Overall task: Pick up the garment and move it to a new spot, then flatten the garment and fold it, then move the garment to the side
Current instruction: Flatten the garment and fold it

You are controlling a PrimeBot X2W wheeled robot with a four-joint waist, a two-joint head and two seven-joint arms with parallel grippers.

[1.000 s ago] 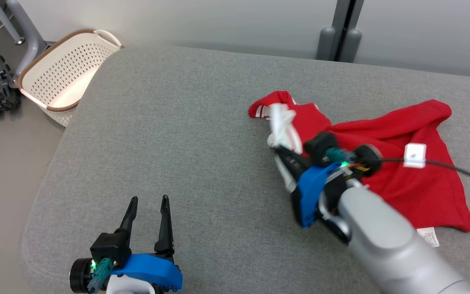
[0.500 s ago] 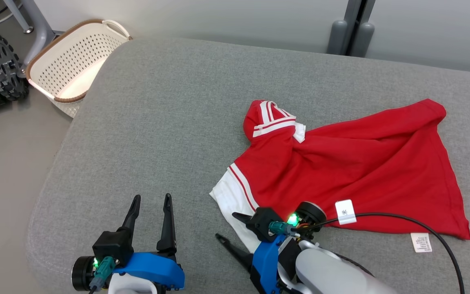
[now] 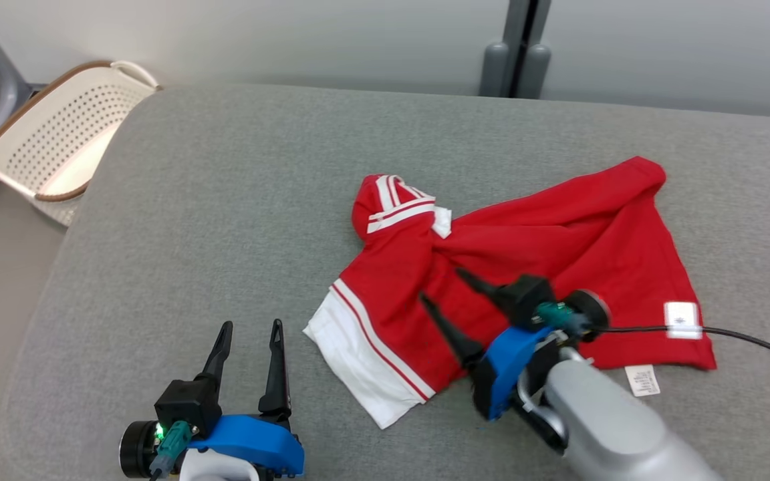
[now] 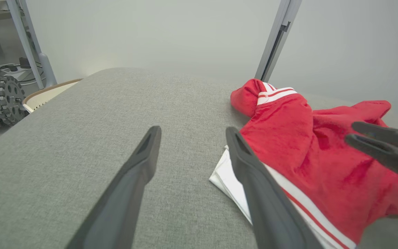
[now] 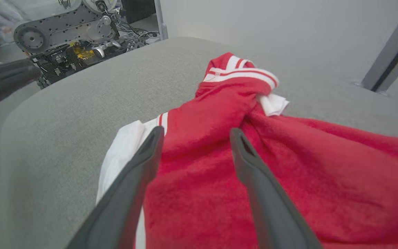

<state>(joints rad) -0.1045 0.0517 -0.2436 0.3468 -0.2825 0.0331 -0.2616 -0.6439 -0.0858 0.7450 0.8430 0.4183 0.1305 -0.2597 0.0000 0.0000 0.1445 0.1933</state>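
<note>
The shirt's red body [image 3: 519, 240] lies loose and wrinkled. My left gripper will next grab the white sleeve end [image 3: 342, 348], where its layered edge sticks out.
The garment [image 3: 545, 234] is a red shirt with white striped trim, lying rumpled on the grey cushion [image 3: 224, 200]. Its white-banded sleeve [image 3: 358, 351] points toward the front edge. My right gripper [image 3: 440, 283] hovers open over the shirt's middle, fingers apart with nothing between them; the right wrist view shows the red cloth [image 5: 288, 180] under the spread fingers [image 5: 140, 162]. My left gripper [image 3: 250, 325] stands open at the lower left, just left of the sleeve, over bare cushion. In the left wrist view the shirt [image 4: 288, 138] lies to the right of the left gripper [image 4: 192, 129].
A white perforated basket [image 3: 57, 147] with a brown rim stands on the floor beyond the cushion's far left corner. A grey post [image 3: 515, 47] rises behind the cushion. A black cable [image 3: 746, 337] trails from my right wrist across the shirt's hem.
My right gripper let go of the shirt, opened, and now hovers over its middle. The shirt lies spread out nearer the front. The head camera has shifted.
</note>
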